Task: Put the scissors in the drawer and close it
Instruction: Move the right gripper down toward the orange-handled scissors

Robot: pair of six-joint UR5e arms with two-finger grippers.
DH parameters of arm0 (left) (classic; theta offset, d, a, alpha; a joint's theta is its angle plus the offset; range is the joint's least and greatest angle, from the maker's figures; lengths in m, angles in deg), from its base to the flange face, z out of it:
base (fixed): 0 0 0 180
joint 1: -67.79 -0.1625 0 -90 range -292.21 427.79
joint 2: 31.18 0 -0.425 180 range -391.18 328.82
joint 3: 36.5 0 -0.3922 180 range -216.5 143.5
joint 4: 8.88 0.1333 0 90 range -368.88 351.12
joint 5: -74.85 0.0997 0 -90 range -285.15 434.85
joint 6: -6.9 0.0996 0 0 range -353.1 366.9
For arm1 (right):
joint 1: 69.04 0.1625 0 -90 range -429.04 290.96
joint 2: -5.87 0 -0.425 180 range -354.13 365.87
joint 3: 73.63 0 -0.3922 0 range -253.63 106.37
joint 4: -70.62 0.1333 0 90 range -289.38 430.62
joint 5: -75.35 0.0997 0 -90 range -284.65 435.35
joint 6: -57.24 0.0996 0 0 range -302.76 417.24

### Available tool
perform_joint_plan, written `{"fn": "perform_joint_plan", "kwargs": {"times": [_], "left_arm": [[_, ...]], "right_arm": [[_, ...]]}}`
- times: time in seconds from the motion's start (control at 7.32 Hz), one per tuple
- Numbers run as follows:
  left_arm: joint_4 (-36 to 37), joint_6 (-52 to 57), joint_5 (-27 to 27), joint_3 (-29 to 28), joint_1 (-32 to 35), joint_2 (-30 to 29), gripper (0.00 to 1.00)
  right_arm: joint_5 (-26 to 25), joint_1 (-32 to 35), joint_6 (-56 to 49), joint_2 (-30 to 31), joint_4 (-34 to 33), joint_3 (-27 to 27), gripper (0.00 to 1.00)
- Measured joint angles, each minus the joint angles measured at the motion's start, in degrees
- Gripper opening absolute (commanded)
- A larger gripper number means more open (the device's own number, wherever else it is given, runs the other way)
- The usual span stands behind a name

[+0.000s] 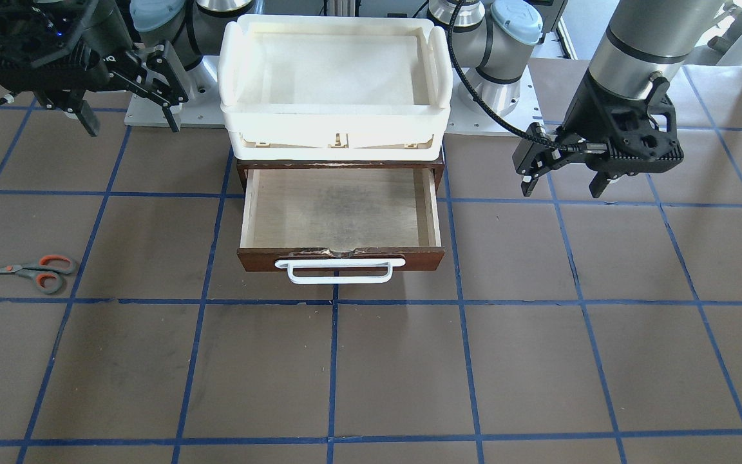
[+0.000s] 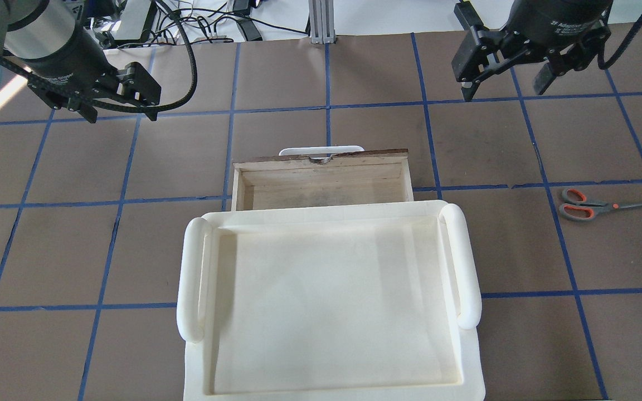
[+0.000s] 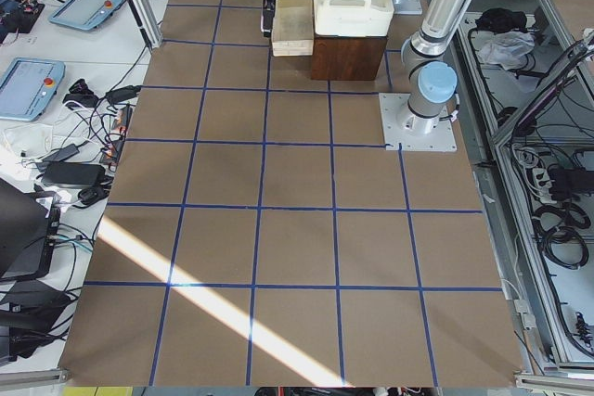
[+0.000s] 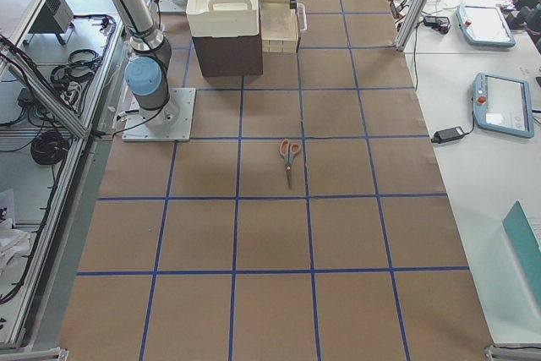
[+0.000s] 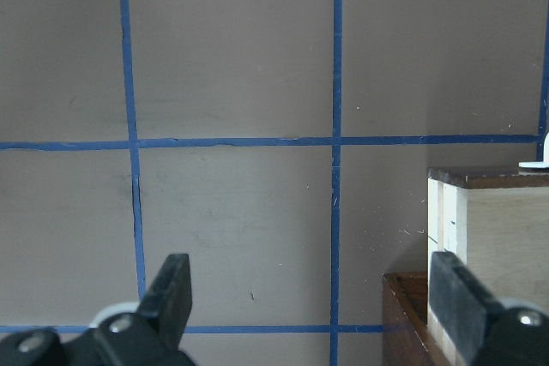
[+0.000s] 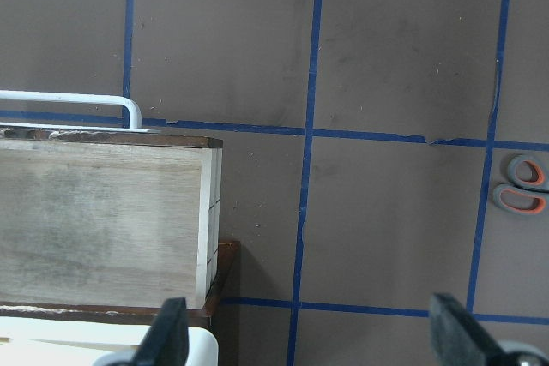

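Note:
My right gripper is to put the scissors [image 1: 26,270] in the drawer [image 1: 342,254], so next it needs to grab them by the pivot, where the blades meet the handles.
The scissors [image 1: 26,270] lie flat on the brown table, far to my right of the drawer; they also show in the overhead view [image 2: 591,206], and their handle loops show in the right wrist view [image 6: 521,186]. The drawer [image 1: 342,254] is pulled open, its pale interior empty, its white bar handle [image 1: 339,270] facing away from me. My right gripper [image 2: 505,89] hangs open and empty above the table, on the same side of the drawer as the scissors. My left gripper [image 2: 120,114] hangs open and empty on the drawer's other side.
A white plastic tray [image 2: 468,262] sits on top of the dark wooden cabinet [image 4: 226,55] that houses the drawer. Blue tape lines grid the table. Operator tablets and cables lie on side benches [image 4: 494,103].

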Motion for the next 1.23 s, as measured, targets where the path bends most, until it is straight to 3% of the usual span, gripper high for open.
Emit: {"fn": "perform_joint_plan", "kwargs": {"times": [0.68, 0.96, 1.23], "left_arm": [[0.0, 0.2, 0.2, 0.1, -0.1, -0.4, 1.00], [0.0, 0.3, 0.2, 0.1, -0.1, -0.5, 1.00], [0.0, 0.3, 0.2, 0.1, -0.1, -0.5, 1.00]], "right_arm": [[-0.1, 0.0, -1.8, 0.0, 0.9, 0.0, 1.00], [-0.7, -1.0, -10.8, 0.0, 0.9, 0.1, 1.00], [-3.4, -6.8, -27.3, -0.2, -0.4, 1.7, 1.00]]}}
